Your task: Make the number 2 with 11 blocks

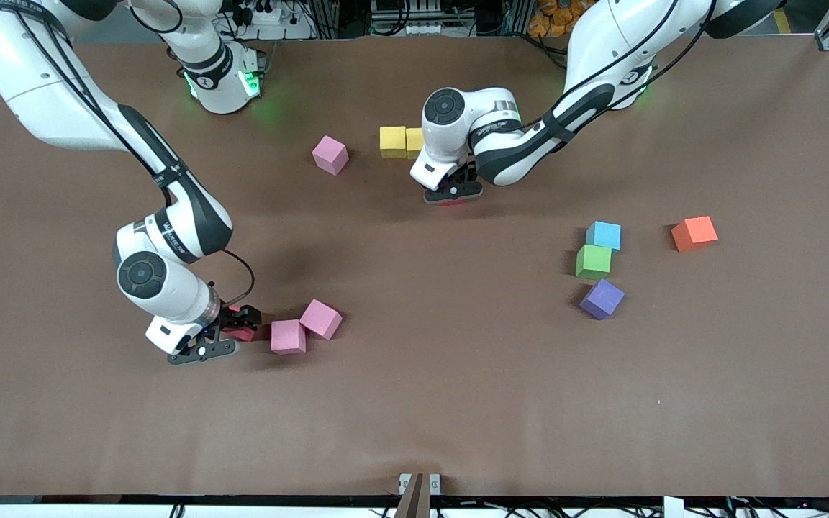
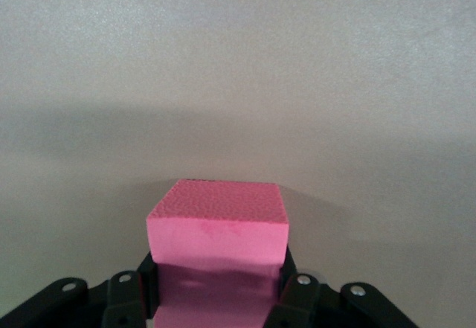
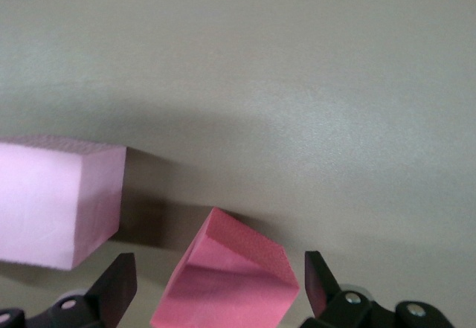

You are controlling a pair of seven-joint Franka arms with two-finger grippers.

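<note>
My left gripper should release the red block: its base is down on the tabletop beside the yellow blocks, so it would stand.
My left gripper (image 1: 450,193) (image 2: 217,277) is shut on a red block (image 2: 216,220) (image 1: 450,203), low over the table beside two yellow blocks (image 1: 392,140) that sit side by side. My right gripper (image 1: 231,327) (image 3: 219,276) is open around a second red block (image 3: 230,280) (image 1: 243,333), which lies tilted between the fingers without touching them. Beside it are two pink blocks (image 1: 288,336) (image 1: 321,319), one of them (image 3: 59,194) also in the right wrist view. No number 2 shows; the blocks lie scattered.
A third pink block (image 1: 330,155) lies toward the right arm's side of the yellow pair. Light blue (image 1: 604,234), green (image 1: 593,261), purple (image 1: 601,298) and orange (image 1: 694,233) blocks cluster toward the left arm's end of the brown table (image 1: 458,374).
</note>
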